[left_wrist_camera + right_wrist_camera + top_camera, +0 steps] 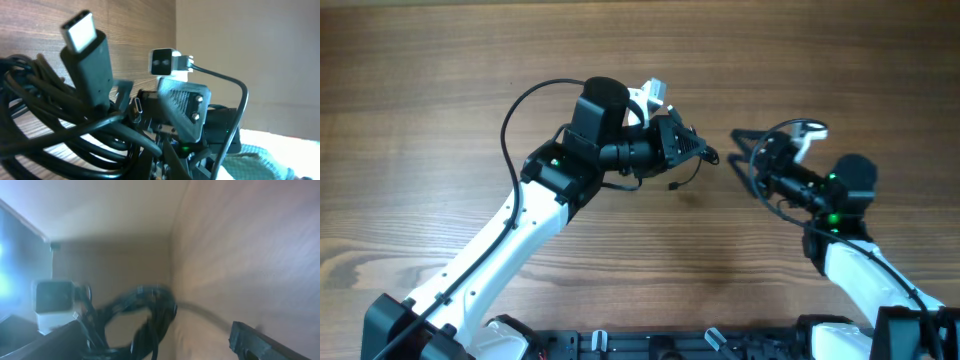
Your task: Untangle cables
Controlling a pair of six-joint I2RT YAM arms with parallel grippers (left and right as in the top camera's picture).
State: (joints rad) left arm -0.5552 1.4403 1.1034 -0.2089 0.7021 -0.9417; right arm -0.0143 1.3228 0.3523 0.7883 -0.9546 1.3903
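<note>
The robot's right gripper isn't ready to close on the bunch point(150, 312): bare table shows between its fingers and the cables, so it is short of them and would close on air. It should move toward the cables first.
The cables point(75, 125) are a bunch of thin black wires with a USB-C plug point(82, 35) sticking up. They fill the left of the left wrist view, right at my jaws. My left gripper point(703, 152) is shut on the bunch and holds it above the table; one strand with a small plug point(682, 181) hangs below. My right gripper point(744, 156) is open, facing the left one a short gap to its right. In the blurred right wrist view the bunch point(150, 312) hangs between my spread fingers point(160, 347), apart from them.
The wooden table point(440, 80) runs under both arms. The thicker black arm cable point(520, 105) loops beside the left arm. The right gripper's body point(182, 107) shows close in front in the left wrist view. A dark rail point(670, 345) runs along the front edge.
</note>
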